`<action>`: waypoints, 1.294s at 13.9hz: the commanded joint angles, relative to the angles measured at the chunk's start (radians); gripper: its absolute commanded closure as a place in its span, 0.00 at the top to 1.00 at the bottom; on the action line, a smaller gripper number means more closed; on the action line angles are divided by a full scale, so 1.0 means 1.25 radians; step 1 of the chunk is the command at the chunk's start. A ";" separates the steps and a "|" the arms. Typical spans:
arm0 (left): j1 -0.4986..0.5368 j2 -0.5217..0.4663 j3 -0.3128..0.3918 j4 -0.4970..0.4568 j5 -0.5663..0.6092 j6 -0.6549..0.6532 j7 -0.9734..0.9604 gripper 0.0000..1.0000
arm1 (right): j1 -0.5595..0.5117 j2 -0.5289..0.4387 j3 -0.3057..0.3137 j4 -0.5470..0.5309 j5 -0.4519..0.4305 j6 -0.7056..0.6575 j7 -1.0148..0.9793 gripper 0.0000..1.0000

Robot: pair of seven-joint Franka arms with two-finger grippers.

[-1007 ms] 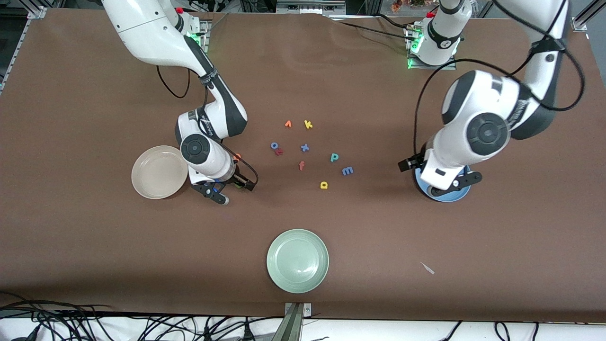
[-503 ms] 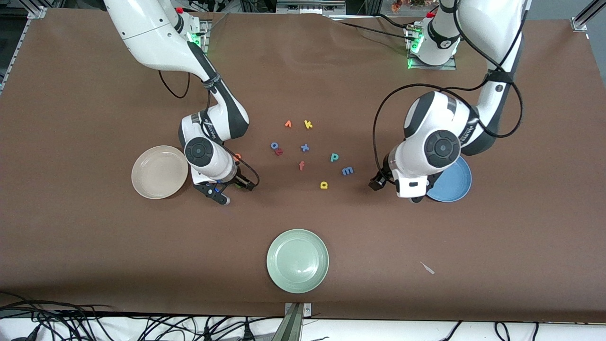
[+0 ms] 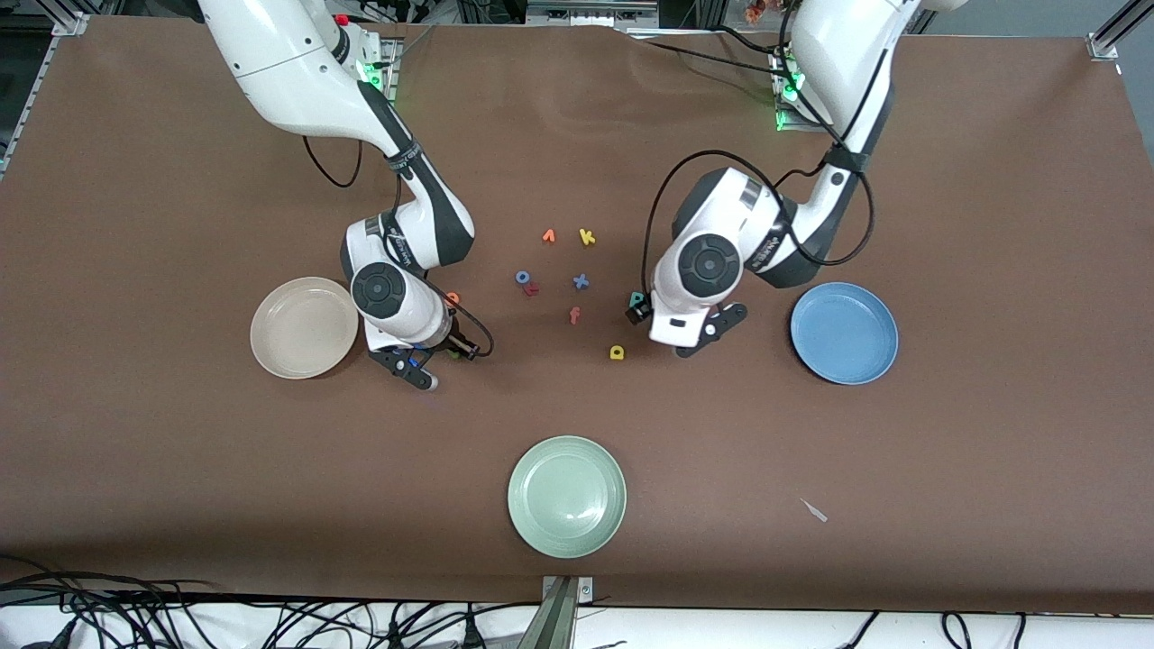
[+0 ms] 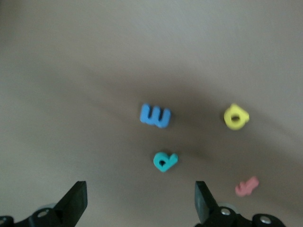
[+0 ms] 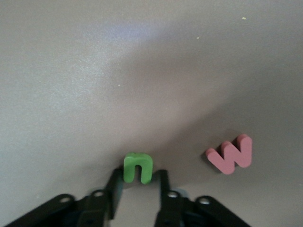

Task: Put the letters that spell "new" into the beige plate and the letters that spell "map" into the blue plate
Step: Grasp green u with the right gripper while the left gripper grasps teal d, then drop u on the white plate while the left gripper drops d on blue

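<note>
Next, my left gripper grabs the teal p by its looped bowl to add the last letter of "map" to the blue plate.
My right gripper is low on the table beside the beige plate and shut on the green n, one finger at each side of it. The pink w lies flat close by. The orange e peeks out beside the right arm. My left gripper hangs open over the teal p, with the blue m and yellow a a little past it. The blue plate sits uncovered toward the left arm's end.
A pale green plate lies nearest the front camera. Spare letters lie mid-table: orange v, yellow k, blue o, a blue cross and pink f. A small white scrap lies near the front edge.
My left arm swung from over the blue plate to over the p and m, uncovering the plate. My right gripper closed onto the green n and stayed in place.
</note>
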 commanded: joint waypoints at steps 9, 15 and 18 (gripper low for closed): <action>-0.042 0.069 -0.006 -0.024 0.005 0.115 0.336 1.00 | 0.005 0.010 -0.003 0.029 0.016 -0.002 -0.006 0.13; -0.053 0.072 -0.006 -0.089 0.049 0.214 0.347 0.75 | -0.014 -0.005 -0.013 0.091 0.004 -0.146 -0.097 0.11; -0.053 0.074 -0.006 -0.094 0.076 0.216 0.347 0.57 | -0.017 -0.043 -0.039 0.086 0.002 -0.210 -0.200 0.11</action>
